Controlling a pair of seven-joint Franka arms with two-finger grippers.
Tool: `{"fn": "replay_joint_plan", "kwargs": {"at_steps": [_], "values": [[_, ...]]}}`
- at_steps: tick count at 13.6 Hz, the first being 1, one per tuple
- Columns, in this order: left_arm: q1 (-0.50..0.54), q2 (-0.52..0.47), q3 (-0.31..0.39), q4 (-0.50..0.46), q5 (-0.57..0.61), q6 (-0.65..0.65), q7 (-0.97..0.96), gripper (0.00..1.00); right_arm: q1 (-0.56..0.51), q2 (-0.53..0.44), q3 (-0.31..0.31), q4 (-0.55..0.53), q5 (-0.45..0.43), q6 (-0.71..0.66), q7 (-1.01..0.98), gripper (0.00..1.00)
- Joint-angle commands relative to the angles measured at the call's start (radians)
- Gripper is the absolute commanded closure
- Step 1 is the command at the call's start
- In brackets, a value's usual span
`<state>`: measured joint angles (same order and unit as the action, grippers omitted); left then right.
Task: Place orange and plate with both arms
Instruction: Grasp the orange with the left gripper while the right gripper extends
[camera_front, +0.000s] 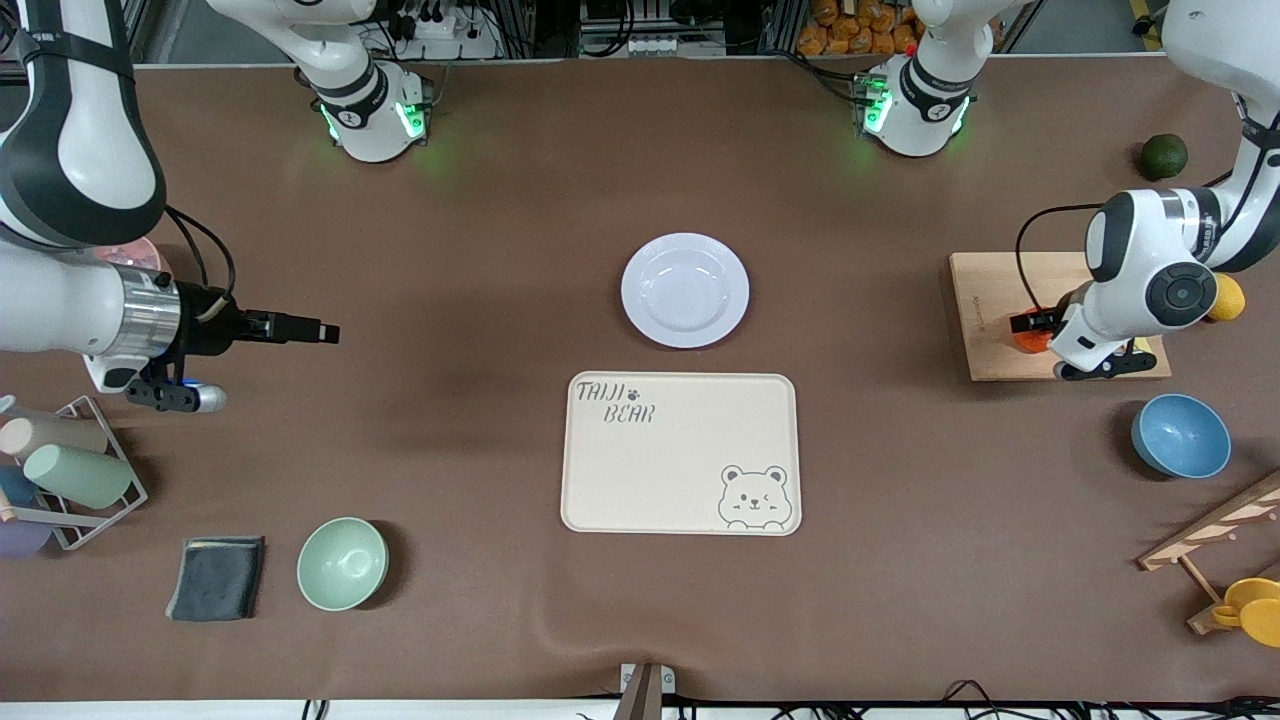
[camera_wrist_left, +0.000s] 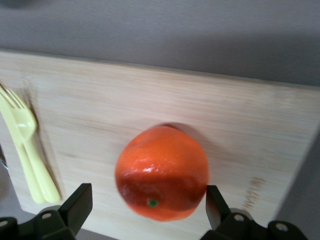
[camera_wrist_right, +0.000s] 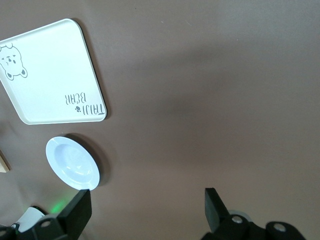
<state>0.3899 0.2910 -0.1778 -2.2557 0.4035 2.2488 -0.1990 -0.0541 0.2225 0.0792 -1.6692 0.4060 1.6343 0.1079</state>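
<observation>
The left gripper picks up the orange by its round sides next, to place the orange (camera_front: 1028, 342) on the pale plate (camera_front: 685, 289).
The orange (camera_front: 1028, 342) (camera_wrist_left: 162, 172) lies on a wooden cutting board (camera_front: 985, 300) (camera_wrist_left: 150, 95) at the left arm's end of the table. My left gripper (camera_front: 1033, 325) (camera_wrist_left: 148, 207) is down at the orange and open, one finger on each side of the fruit, with a clear gap on one side. The pale plate (camera_front: 685, 289) (camera_wrist_right: 72, 162) rests empty at mid-table, just farther from the front camera than the cream bear tray (camera_front: 680, 453) (camera_wrist_right: 50, 75). My right gripper (camera_front: 322, 330) (camera_wrist_right: 146, 210) hangs open and empty over bare cloth toward the right arm's end.
A yellow fork (camera_wrist_left: 25, 145) lies on the board beside the orange. A yellow fruit (camera_front: 1228, 298), a dark green fruit (camera_front: 1164, 156) and a blue bowl (camera_front: 1181, 436) are near the board. A green bowl (camera_front: 342, 563), a grey cloth (camera_front: 216, 577) and a cup rack (camera_front: 70, 470) sit below the right arm.
</observation>
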Motion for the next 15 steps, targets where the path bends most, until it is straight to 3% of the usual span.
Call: {"fn": "replay_joint_plan", "kwargs": {"at_steps": [1, 8, 9, 10, 11, 15], "values": [[0.029, 0.022, -0.011, -0.004, 0.046, 0.05, 0.0, 0.0, -0.018, 0.005, 0.008, 0.003, 0.019, -0.008, 0.01, 0.0], [0.029, 0.06, -0.015, -0.005, 0.046, 0.101, -0.004, 0.0, -0.018, 0.011, 0.008, 0.003, 0.02, -0.008, 0.01, 0.0], [0.029, 0.06, -0.015, -0.007, 0.046, 0.101, -0.004, 0.39, -0.019, 0.011, 0.008, 0.003, 0.022, -0.008, 0.01, 0.0], [0.029, 0.059, -0.015, -0.007, 0.046, 0.101, -0.002, 0.71, -0.02, 0.011, 0.008, 0.005, 0.022, -0.008, 0.01, 0.0], [0.027, 0.054, -0.015, -0.007, 0.046, 0.101, -0.002, 0.86, -0.02, 0.011, 0.008, 0.003, 0.03, -0.008, 0.01, 0.0], [0.024, -0.013, -0.063, -0.007, 0.044, 0.084, -0.004, 0.91, -0.033, 0.015, 0.008, 0.003, 0.037, -0.01, 0.001, 0.0]]}}
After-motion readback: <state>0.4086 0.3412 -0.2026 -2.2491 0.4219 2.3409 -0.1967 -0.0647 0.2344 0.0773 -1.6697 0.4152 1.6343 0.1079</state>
